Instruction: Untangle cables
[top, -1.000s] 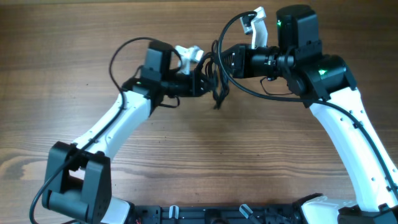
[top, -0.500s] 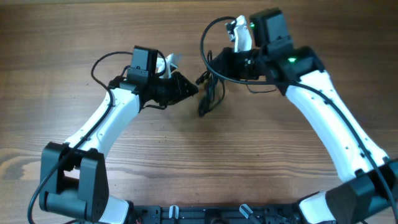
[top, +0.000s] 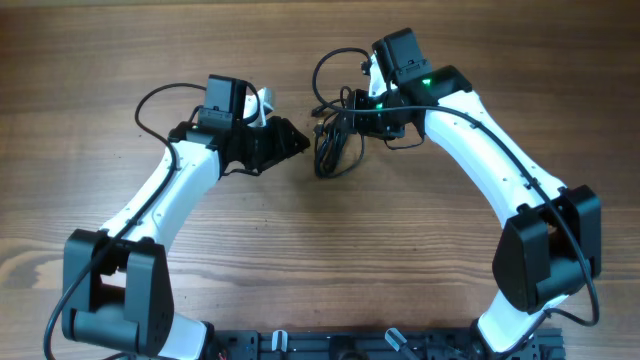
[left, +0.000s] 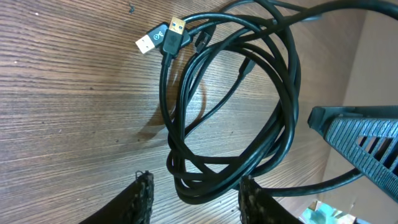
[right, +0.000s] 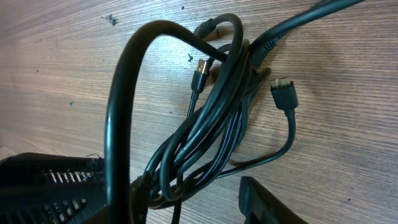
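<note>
The near end of the cables' coil is away from the USB plugs, so my left gripper will grab the cables there next. The plug ends then stay free to untangle.
The cables (top: 333, 147) are a loose black coil with small plug ends, lying on the wooden table between my two grippers. My left gripper (top: 297, 143) is open just left of the coil. In the left wrist view the near end of the coil (left: 290, 93) lies between its spread fingers (left: 196, 185), not pinched. Two USB plugs (left: 163, 36) lie at the far end. My right gripper (top: 353, 121) is open over the coil's upper right. In the right wrist view the bundle (right: 205, 137) lies on the table below the open jaws (right: 196, 190).
Thicker black wires loop off each arm (top: 160, 100) (top: 325, 65). The other arm's gripper body shows in each wrist view (left: 360, 137) (right: 50, 186). The robot base (top: 330, 345) lines the front edge. Bare wood table (top: 330, 250) surrounds the coil.
My right gripper came down and left with the cables, and they now lie on the table. My left gripper drew back to the left and let go of the bundle.
</note>
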